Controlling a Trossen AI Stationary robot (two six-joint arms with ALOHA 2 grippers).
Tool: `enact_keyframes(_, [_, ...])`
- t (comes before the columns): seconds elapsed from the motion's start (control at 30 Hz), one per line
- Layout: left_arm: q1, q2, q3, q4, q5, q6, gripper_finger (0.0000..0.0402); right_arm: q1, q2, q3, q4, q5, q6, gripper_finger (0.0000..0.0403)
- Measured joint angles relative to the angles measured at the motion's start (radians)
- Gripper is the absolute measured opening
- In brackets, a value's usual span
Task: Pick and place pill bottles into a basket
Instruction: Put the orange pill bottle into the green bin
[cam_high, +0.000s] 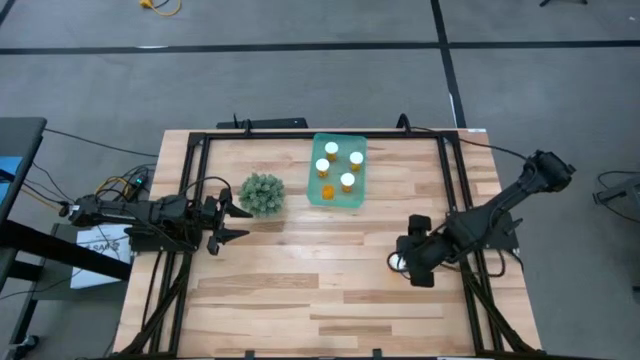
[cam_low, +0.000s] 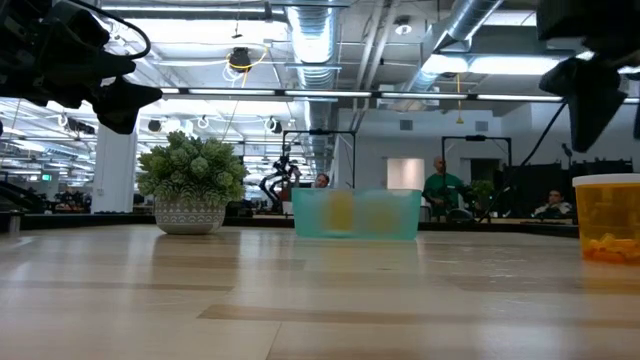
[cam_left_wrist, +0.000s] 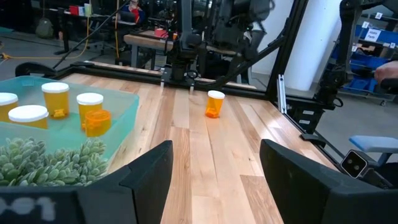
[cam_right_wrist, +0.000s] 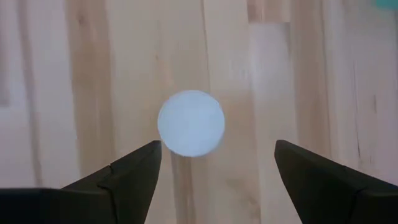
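The white cap (cam_right_wrist: 191, 123) lies ahead of my fingers, so closing now would miss. My right gripper should lower about 4 cm first, then close on the cap.
The teal basket (cam_high: 337, 172) stands at the table's far middle and holds several orange pill bottles with white caps (cam_high: 347, 181); it also shows in the left wrist view (cam_left_wrist: 127, 106) and the low view (cam_low: 357, 213). One more pill bottle (cam_high: 398, 263) stands upright on its base on the table at the right, also in the low view (cam_low: 607, 218) and the left wrist view (cam_left_wrist: 215, 104). My right gripper (cam_right_wrist: 217, 158) hangs open above it, pointing down, with the white cap (cam_right_wrist: 191, 122) just ahead of the fingers. My left gripper (cam_high: 235, 222) is open and empty beside the plant.
A green bushy plant (cam_high: 262, 194) in a pale pot (cam_low: 190, 214) stands left of the basket, close to my left gripper. A black frame (cam_high: 300, 135) runs around the table's far and side edges. Bare wood lies toward the near edge.
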Motion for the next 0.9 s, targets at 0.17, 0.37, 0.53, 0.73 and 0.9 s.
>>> enact_keyframes(0.17, [0.0, 0.0, 0.0, 0.0, 0.0, 0.0, 0.0231, 0.0, 0.07, -0.003, 0.004, -0.018, -0.016, 0.0306])
enact_keyframes(0.37, [0.0, 0.0, 0.0, 0.0, 0.0, 0.0, 0.0231, 0.0, 0.141, -0.003, 0.059, -0.06, -0.053, 0.0306])
enact_keyframes(0.53, [0.0, 0.0, 0.0, 0.0, 0.0, 0.0, 0.0231, -0.006, 0.184, -0.003, 0.094, -0.063, -0.086, 0.0306])
enact_keyframes(0.73, [0.0, 0.0, 0.0, 0.0, 0.0, 0.0, 0.0231, -0.037, 0.218, -0.003, 0.146, -0.085, -0.126, 0.0305])
enact_keyframes(0.9, [0.0, 0.0, 0.0, 0.0, 0.0, -0.001, 0.0231, -0.071, 0.218, -0.003, 0.139, -0.133, -0.133, 0.0266])
